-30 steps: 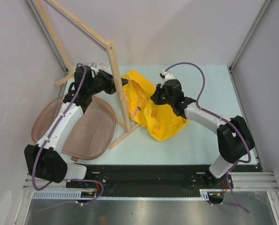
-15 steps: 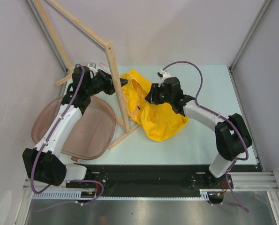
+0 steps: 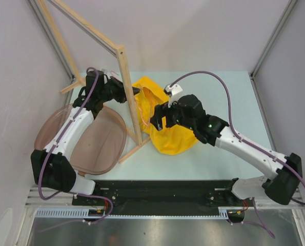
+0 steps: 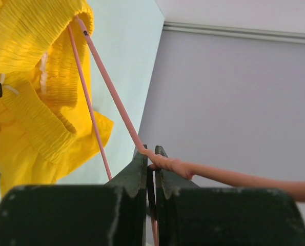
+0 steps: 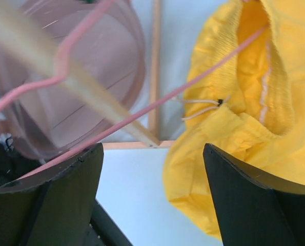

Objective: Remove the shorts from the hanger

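Observation:
My right gripper grabs the pink wire hanger's bare end (image 3: 145, 123) (image 5: 48, 163) outside the waistband next, to remove the shorts, since this leaves the hook and threaded end free.
The yellow shorts (image 3: 168, 132) lie bunched on the table right of the wooden post, and their waistband (image 4: 34, 46) is still threaded on the pink wire hanger (image 4: 103, 77). My left gripper (image 3: 130, 92) is shut on the hanger's twisted neck (image 4: 165, 163), its fingertips reaching past the post to the right side. My right gripper (image 3: 156, 123) hovers over the shorts' left edge. Its jaws stand wide apart (image 5: 152, 174) with nothing between them. In the right wrist view the shorts (image 5: 234, 133) hang to the right, and one hanger wire (image 5: 157, 105) crosses in front.
A pale wooden rack stands at the table's left, with its post (image 3: 127, 97) upright and a foot bar (image 3: 134, 149) on the table. A translucent brown basket (image 3: 93, 143) lies left of the rack. Grey walls close in on both sides.
My right gripper has opened, let go of the shorts and moved left and nearer, over their left edge. The shorts have sagged a little. The left gripper still holds the hanger.

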You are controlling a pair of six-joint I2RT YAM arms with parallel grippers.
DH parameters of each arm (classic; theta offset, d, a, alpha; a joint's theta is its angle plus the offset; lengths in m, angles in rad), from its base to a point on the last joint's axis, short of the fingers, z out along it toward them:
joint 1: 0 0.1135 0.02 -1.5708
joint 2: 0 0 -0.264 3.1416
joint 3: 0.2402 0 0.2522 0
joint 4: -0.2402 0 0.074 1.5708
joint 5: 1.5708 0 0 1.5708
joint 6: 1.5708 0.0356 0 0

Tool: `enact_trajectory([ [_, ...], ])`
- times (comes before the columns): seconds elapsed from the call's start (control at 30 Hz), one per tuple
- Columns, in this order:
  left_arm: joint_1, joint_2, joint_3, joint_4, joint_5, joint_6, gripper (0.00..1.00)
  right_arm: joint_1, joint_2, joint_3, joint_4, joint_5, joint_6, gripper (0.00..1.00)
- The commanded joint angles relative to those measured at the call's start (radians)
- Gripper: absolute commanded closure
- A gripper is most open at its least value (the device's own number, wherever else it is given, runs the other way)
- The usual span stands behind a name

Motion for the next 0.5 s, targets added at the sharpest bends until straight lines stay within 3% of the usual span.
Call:
enact_trajectory([
  [0.0, -0.017, 0.035, 0.082, -0.009, -0.048, 0.028, 1.0, 0.115, -0.09, 0.035, -0.062, 0.102, -0.108, 0.16],
  [0.33, -0.041, 0.07, 0.116, -0.076, -0.111, 0.052, 1.0, 0.307, -0.132, 0.033, -0.059, 0.301, -0.186, 0.14],
  [0.47, -0.055, 0.055, 0.105, -0.082, -0.134, 0.052, 1.0, 0.355, -0.116, 0.035, -0.012, 0.439, -0.235, 0.24],
])
